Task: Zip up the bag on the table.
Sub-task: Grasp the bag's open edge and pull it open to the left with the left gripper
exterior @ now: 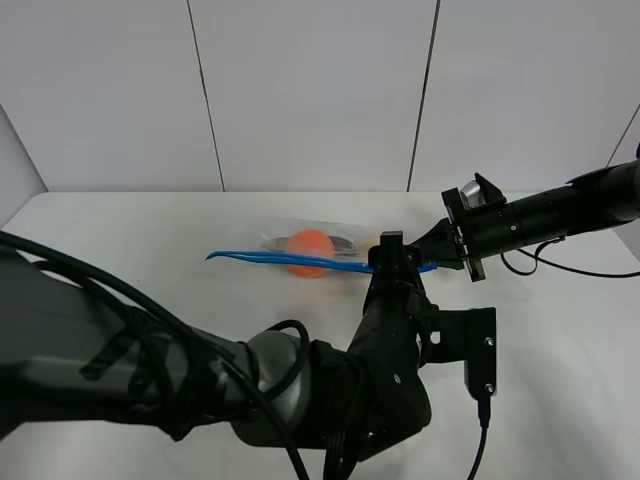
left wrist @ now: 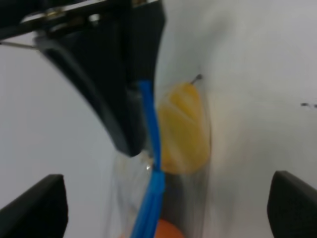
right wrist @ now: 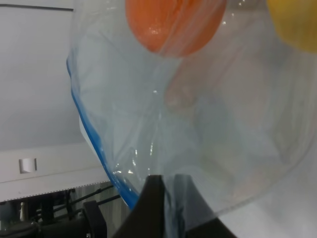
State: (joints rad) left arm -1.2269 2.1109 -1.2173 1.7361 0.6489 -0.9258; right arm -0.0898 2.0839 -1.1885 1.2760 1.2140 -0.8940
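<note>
The left gripper will next take hold of the blue zip by its small slider (left wrist: 156, 181), so that it can zip up the bag.
The clear bag (exterior: 300, 240) lies on the white table (exterior: 120, 225), its blue zip strip (exterior: 260, 258) along the near edge. An orange item (exterior: 310, 250) shows through. My right gripper (exterior: 428, 258) reaches in from the right and is shut on the strip's right end; its wrist view shows the fingers (right wrist: 153, 208) pinching the bag (right wrist: 198, 124). My left gripper (exterior: 392, 262) hovers over that same end, open. In its wrist view its fingertips (left wrist: 34, 208) stand wide apart on either side of the strip (left wrist: 151, 148) and a yellow item (left wrist: 183, 129).
The left arm's bulky body and cables (exterior: 200, 380) fill the near left of the exterior view. The right arm (exterior: 560, 210) stretches in from the right with a cable trailing on the table. A white panelled wall (exterior: 310, 90) stands behind.
</note>
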